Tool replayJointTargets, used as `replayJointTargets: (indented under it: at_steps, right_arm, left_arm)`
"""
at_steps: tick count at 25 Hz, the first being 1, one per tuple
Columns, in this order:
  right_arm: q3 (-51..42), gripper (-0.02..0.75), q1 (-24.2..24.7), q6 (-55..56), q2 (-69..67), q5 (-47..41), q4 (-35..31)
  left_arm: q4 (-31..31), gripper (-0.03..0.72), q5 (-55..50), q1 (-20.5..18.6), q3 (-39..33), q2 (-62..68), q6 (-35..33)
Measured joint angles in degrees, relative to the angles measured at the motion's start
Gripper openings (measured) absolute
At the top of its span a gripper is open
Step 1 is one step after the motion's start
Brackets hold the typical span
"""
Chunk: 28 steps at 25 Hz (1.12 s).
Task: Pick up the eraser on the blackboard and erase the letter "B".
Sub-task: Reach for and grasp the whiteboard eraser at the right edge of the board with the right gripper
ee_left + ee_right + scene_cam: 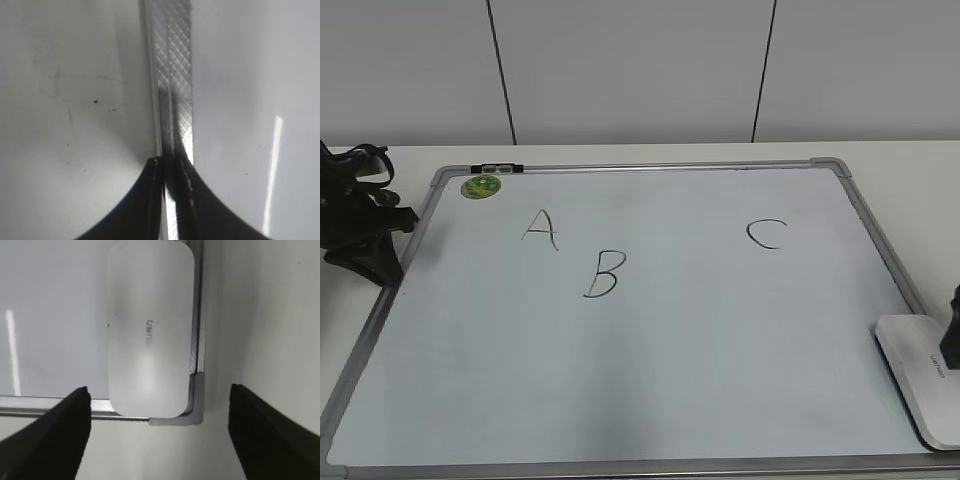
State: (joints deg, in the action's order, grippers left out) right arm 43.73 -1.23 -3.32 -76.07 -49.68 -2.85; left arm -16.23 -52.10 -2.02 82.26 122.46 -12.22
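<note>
My right gripper grabs the white eraser [920, 375] across its long sides next, to wipe away the letter "B".
The whiteboard [650, 360], pale with a grey frame, lies flat on the table. The black letter "B" [604, 274] is left of its middle, between "A" [540, 229] and "C" [766, 233]. The white eraser [920, 375] lies on the board's near right corner; in the right wrist view [150, 330] it rests against the frame. My right gripper [159, 407] is open, its fingers wide apart just short of the eraser's end; only a dark edge of it [951, 335] shows in the exterior view. My left gripper [370, 262] is shut over the board's left frame [172, 90].
A round green magnet [481, 186] and a small black-and-white clip [497, 168] sit at the board's far left corner. White table [260, 315] surrounds the board; a panelled wall stands behind.
</note>
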Motion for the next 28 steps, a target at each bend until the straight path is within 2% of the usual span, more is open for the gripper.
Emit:
replayJointTargets:
  at_steps: [12, 25, 28]
  right_arm:
    - [0.2, 0.636, -1.0, -2.5, -10.3, 7.5, -1.1]
    - [0.7, 0.628, -1.3, -3.0, -16.8, 11.3, -1.4]
    - [0.7, 0.607, -1.3, -3.1, -18.4, 11.4, -1.4]
  left_arm:
    - [0.0, 0.033, 0.0, 0.0, 0.0, 0.0, 0.0]
    - [0.0, 0.033, 0.0, 0.0, 0.0, 0.0, 0.0]
    - [0.0, 0.033, 0.0, 0.0, 0.0, 0.0, 0.0]
